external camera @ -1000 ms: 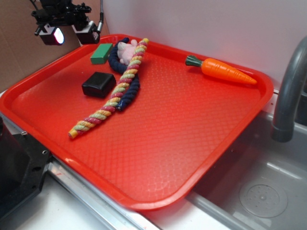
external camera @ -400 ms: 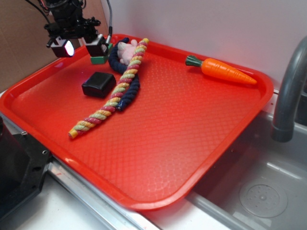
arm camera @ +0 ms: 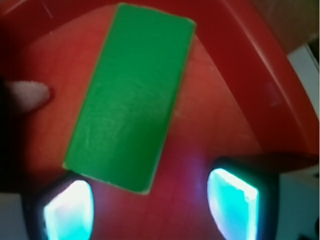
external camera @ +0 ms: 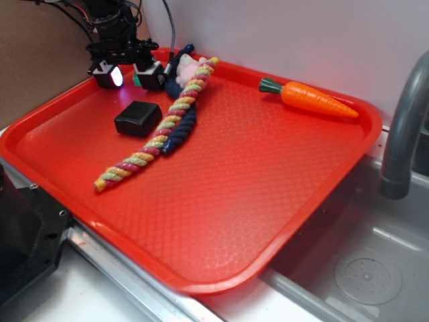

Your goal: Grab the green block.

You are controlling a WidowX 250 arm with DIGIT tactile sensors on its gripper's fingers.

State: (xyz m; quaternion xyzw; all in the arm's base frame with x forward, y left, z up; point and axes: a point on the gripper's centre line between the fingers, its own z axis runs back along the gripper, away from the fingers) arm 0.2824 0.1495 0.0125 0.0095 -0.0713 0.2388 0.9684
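The block's near end [arm camera: 107,180] is ahead of the lit ends of both fingers, so my gripper should first go forward over the green block [arm camera: 130,95] and then close.
The green block [arm camera: 130,95] lies flat on the red tray [external camera: 268,201] at its far left corner; in the wrist view it fills the upper middle, tilted. In the exterior view only a green sliver [external camera: 137,80] shows between the fingers. My gripper [external camera: 130,74] hovers right over it, open, its two lit pads [arm camera: 232,202] wide apart with bare tray between them. The block's near end sits just ahead of the left pad [arm camera: 70,210], not between the pads.
A glossy black block [external camera: 137,119] lies just in front of the gripper. A multicoloured rope [external camera: 161,131] and a dark blue rope [external camera: 179,127] run alongside, with a pink toy [external camera: 190,67] at the back. A plastic carrot [external camera: 312,99] rests far right. A grey faucet [external camera: 402,134] and sink are beyond the tray's right edge.
My gripper has moved right and down from off the tray's left rim to directly over the green block, hiding most of it in the exterior view. The ropes shifted slightly.
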